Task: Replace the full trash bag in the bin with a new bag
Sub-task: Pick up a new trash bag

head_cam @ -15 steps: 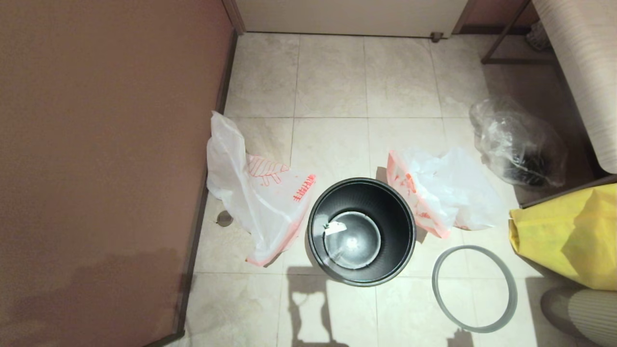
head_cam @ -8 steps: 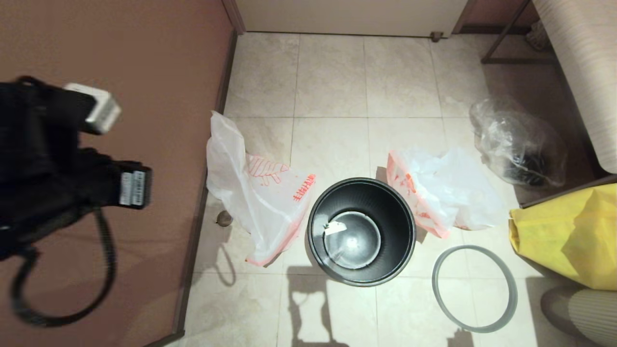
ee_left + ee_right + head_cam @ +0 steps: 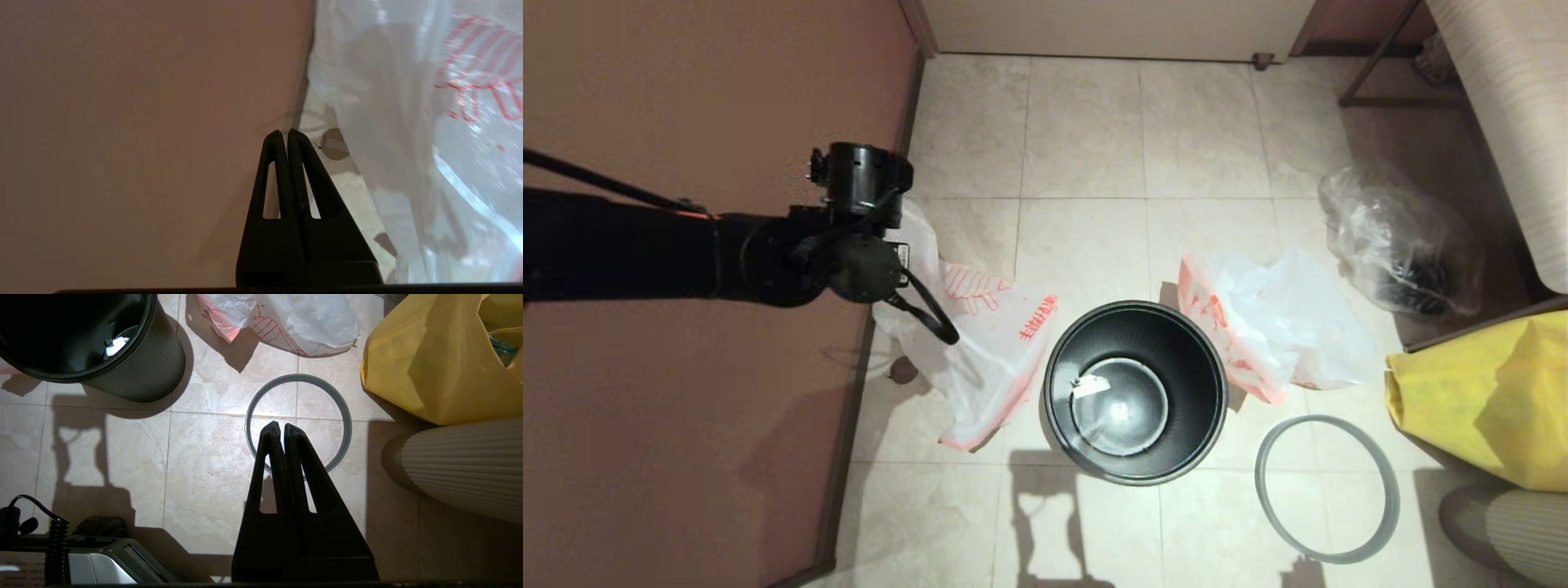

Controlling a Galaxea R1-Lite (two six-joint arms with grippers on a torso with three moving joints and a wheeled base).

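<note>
The new bag needs to line the black bin (image 3: 1135, 392), so next my left gripper should grab it by its plain white end (image 3: 916, 231).
The black bin (image 3: 1135, 392) stands bagless on the floor, a small white scrap in its bottom; it also shows as bin (image 3: 135, 371) in the right wrist view. Its grey rim ring (image 3: 1327, 488) lies apart on the tiles. The limp new bag (image 3: 980, 327) with leaf drawing and red characters lies left of the bin against the wall. A crumpled white bag (image 3: 1282, 327) lies right of the bin. My left arm (image 3: 849, 237) reaches over the new bag's far corner; the left gripper (image 3: 284, 132) is shut and empty beside the bag (image 3: 408, 122). The right gripper (image 3: 282, 426) hangs shut over the ring (image 3: 298, 379).
A brown wall (image 3: 686, 367) runs along the left. A clear bag with dark contents (image 3: 1401, 241) and a yellow fabric sack (image 3: 1478, 400) sit on the right, beside ribbed beige furniture (image 3: 1511, 122). A round floor drain (image 3: 900, 369) lies by the wall.
My left arm has swung in from the left and now stretches across the wall side to the new bag's far corner. The bags, bin and ring have not moved.
</note>
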